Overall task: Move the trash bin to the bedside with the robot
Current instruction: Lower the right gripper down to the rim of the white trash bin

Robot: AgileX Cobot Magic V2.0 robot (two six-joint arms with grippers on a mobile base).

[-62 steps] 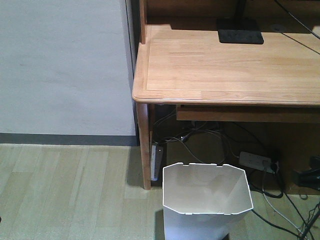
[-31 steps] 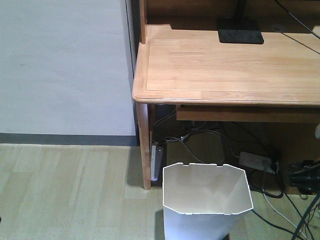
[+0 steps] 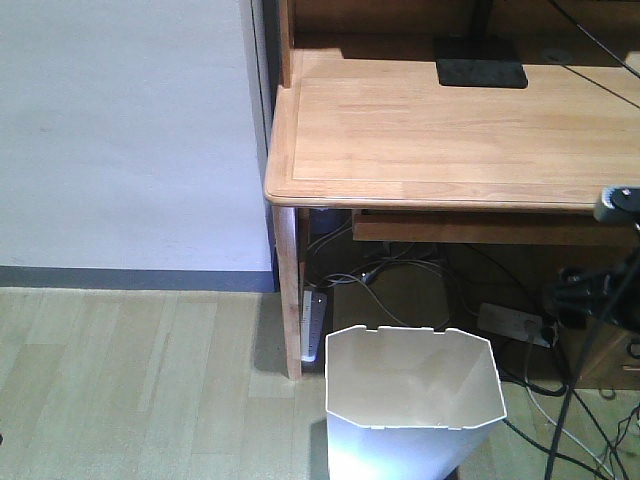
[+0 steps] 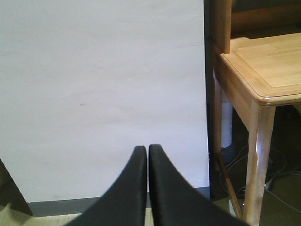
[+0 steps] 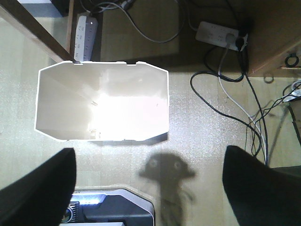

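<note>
The trash bin (image 3: 415,395) has to go to the bedside next, so my right gripper should grab it by the rim of its short side (image 3: 498,378) to carry it there.
The white faceted trash bin (image 3: 415,395) stands open on the floor beside the desk leg, empty, with a cream inside. In the right wrist view the trash bin (image 5: 101,101) lies below and ahead, left of centre. My right gripper (image 5: 150,188) hangs above the floor just short of the bin's near rim, open wide, with nothing between its fingers. The black right arm (image 3: 605,285) shows at the right edge of the front view. My left gripper (image 4: 147,150) is shut on nothing and faces the white wall. The bedside is out of view.
A light wooden desk (image 3: 440,130) stands over the bin, its leg (image 3: 288,290) close to the bin's left. Power strips (image 5: 218,34) and loose cables (image 5: 235,103) lie on the floor to the right. My base (image 5: 113,207) sits under the right gripper.
The right arm has risen into the front view at the right edge, moving up and left. The bin has not moved.
</note>
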